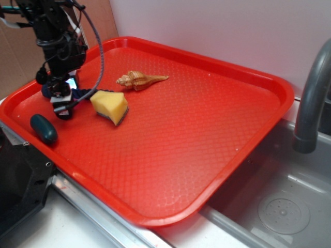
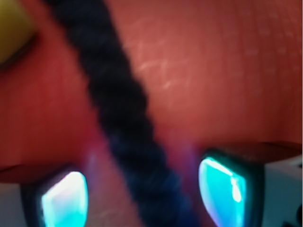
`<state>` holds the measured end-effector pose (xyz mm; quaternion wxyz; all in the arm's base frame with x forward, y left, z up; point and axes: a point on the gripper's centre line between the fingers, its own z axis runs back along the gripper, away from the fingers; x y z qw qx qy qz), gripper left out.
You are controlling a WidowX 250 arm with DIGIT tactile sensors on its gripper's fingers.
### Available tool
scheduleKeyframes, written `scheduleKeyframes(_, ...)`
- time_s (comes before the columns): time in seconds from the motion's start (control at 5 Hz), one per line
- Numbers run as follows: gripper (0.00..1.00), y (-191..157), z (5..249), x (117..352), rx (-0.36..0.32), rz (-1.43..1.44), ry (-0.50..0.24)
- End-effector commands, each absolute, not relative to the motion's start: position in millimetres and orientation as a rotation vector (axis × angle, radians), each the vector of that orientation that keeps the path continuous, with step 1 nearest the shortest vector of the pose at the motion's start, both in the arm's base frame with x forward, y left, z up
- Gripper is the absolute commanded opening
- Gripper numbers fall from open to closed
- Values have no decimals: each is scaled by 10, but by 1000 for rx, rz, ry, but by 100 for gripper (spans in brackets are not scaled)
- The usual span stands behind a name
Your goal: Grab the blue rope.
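The blue rope (image 2: 123,109) needs to come off the red tray, so my gripper should grab it by its twisted middle part (image 2: 154,189) next.
The blue rope (image 2: 123,109) is a dark navy twisted cord lying on the red tray (image 1: 207,155). In the wrist view it runs from the top left down between my two glowing teal pads (image 2: 222,189). My gripper (image 2: 144,189) is open and straddles it, with a gap of red tray showing on each side of the cord. In the exterior view the gripper (image 1: 63,106) is low over the tray's left end. Only a short bit of the rope (image 1: 81,94) shows beside it, and the arm hides the rest.
A yellow sponge (image 1: 109,106) lies just right of the gripper, and its corner (image 2: 12,28) shows at the wrist view's top left. A tan seashell (image 1: 140,80) lies behind it. A dark teal oval lump (image 1: 43,128) sits near the tray's left rim. A grey faucet (image 1: 313,98) and a sink (image 1: 279,201) are at the right.
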<state>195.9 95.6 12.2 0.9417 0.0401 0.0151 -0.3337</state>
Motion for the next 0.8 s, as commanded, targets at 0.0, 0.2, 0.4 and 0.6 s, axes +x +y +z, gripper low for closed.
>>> scheduleKeyframes(0.0, 0, 790, 127, 2004, 79, -690, 23)
scheduleKeyframes(0.2, 0, 825, 86, 1982, 49, -680, 46)
scheduleKeyframes(0.4, 0, 853, 114, 1981, 26, -656, 52)
scheduleKeyframes(0.6, 0, 836, 554, 1873, 77, -545, 31)
